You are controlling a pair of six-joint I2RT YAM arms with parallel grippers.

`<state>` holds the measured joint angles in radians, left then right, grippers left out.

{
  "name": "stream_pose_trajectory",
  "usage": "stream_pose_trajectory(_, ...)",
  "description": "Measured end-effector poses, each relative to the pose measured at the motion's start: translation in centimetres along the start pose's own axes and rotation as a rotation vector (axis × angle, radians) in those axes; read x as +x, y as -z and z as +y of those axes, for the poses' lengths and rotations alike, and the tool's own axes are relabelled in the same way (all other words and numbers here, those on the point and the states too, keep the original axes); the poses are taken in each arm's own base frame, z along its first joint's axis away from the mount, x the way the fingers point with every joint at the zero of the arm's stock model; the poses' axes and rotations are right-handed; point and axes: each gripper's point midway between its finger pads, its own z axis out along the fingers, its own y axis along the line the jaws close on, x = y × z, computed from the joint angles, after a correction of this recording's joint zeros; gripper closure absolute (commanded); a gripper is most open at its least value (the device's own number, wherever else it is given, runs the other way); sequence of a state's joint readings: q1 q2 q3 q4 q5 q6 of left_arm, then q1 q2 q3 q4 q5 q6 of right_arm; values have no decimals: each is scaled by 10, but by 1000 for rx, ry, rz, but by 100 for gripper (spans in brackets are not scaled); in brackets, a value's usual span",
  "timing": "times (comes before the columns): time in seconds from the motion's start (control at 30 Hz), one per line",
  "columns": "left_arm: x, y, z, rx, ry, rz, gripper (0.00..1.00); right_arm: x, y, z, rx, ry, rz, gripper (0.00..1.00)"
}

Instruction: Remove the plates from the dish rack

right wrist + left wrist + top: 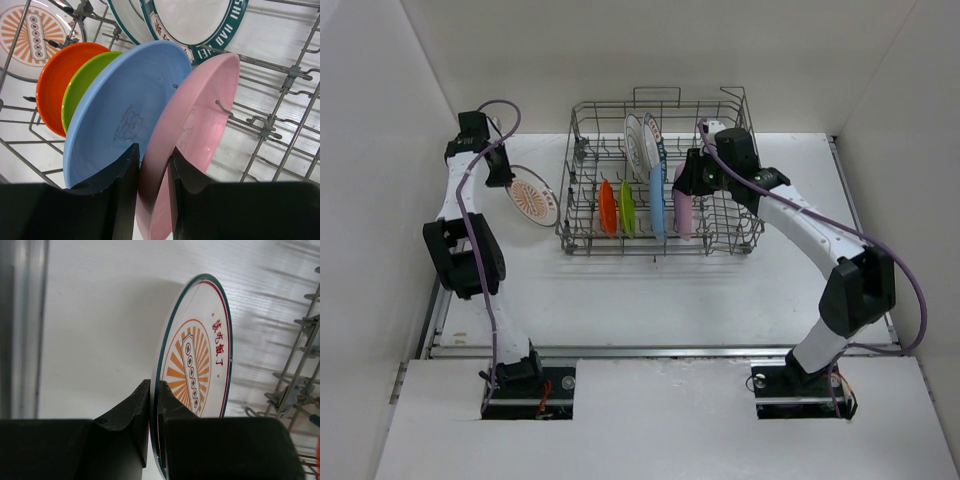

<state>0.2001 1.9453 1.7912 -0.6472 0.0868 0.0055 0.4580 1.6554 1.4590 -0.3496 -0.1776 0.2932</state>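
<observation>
I should keep my left gripper closed for now, lower it about 6 cm and move it about 3 cm to the left first, then let go. The white plate hangs at a steep tilt above the table, and it would fall and tip over if I let go now.
My left gripper [506,178] [155,410] is shut on the rim of a white plate with an orange sunburst [533,199] [196,355], held left of the dish rack [740,238] above the table. The wire rack holds orange [608,208], green [628,208], light blue [658,202] and pink [683,206] plates upright, with two white patterned plates [644,142] behind. My right gripper [692,185] [153,167] is inside the rack, its jaws still open around the pink plate's rim [200,120], with the blue plate [120,110] just left of it.
White walls enclose the table on the left, back and right. A metal rail [660,350] runs along the table's near edge. The rack's raised wire sides [280,125] stand close to the right of my right gripper.
</observation>
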Motion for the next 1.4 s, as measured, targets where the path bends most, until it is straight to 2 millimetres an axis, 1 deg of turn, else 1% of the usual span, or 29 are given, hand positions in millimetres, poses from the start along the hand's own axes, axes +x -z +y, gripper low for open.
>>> stream_pose_trajectory(0.17,11,-24,1,62,86,60,100,-3,2,-2,25,1,15,100)
stream_pose_trajectory(0.27,12,-34,5,89,114,80,100,-11,7,-2,55,20,11,100)
stream_pose_trajectory(0.33,14,-36,7,99,127,87,100,-17,13,0,74,34,6,100)
stream_pose_trajectory(0.5,18,-42,9,123,146,79,100,-14,19,0,160,80,22,100)
stream_pose_trajectory(0.63,22,-44,18,121,172,84,100,-14,30,2,223,106,39,100)
stream_pose_trajectory(0.7,23,-45,23,112,176,88,100,-18,37,6,255,123,36,100)
stream_pose_trajectory(0.77,26,-46,26,108,177,97,98,-28,42,17,257,143,5,100)
stream_pose_trajectory(0.8,27,-48,27,108,177,101,95,-38,45,24,255,158,-28,100)
stream_pose_trajectory(0.83,28,-49,28,107,179,104,90,-52,50,33,249,178,-76,100)
stream_pose_trajectory(0.9,30,-51,30,106,176,110,83,-77,63,46,255,219,-168,100)
stream_pose_trajectory(1.0,39,-58,40,61,137,140,67,-105,84,50,278,232,-268,100)
stream_pose_trajectory(1.03,47,-63,43,46,125,164,64,-112,91,45,323,242,-293,100)
stream_pose_trajectory(1.1,63,-73,50,21,109,220,57,-120,102,45,342,236,-326,100)
stream_pose_trajectory(1.13,71,-78,52,13,101,251,50,-121,105,47,351,243,-331,100)
stream_pose_trajectory(1.17,78,-82,54,7,95,279,45,-119,108,52,347,248,-335,100)
stream_pose_trajectory(1.23,85,-88,57,-2,87,317,40,-113,112,70,314,268,-333,100)
stream_pose_trajectory(1.27,86,-89,57,-4,85,325,37,-109,113,81,292,278,-332,100)
stream_pose_trajectory(1.3,85,-88,58,-7,81,327,37,-101,115,94,258,293,-329,100)
stream_pose_trajectory(1.33,83,-87,59,-10,78,325,34,-90,118,106,227,311,-318,100)
stream_pose_trajectory(1.37,81,-86,59,-12,71,323,32,-77,120,119,196,332,-300,100)
stream_pose_trajectory(1.4,80,-85,60,-13,68,320,29,-62,123,132,166,358,-279,100)
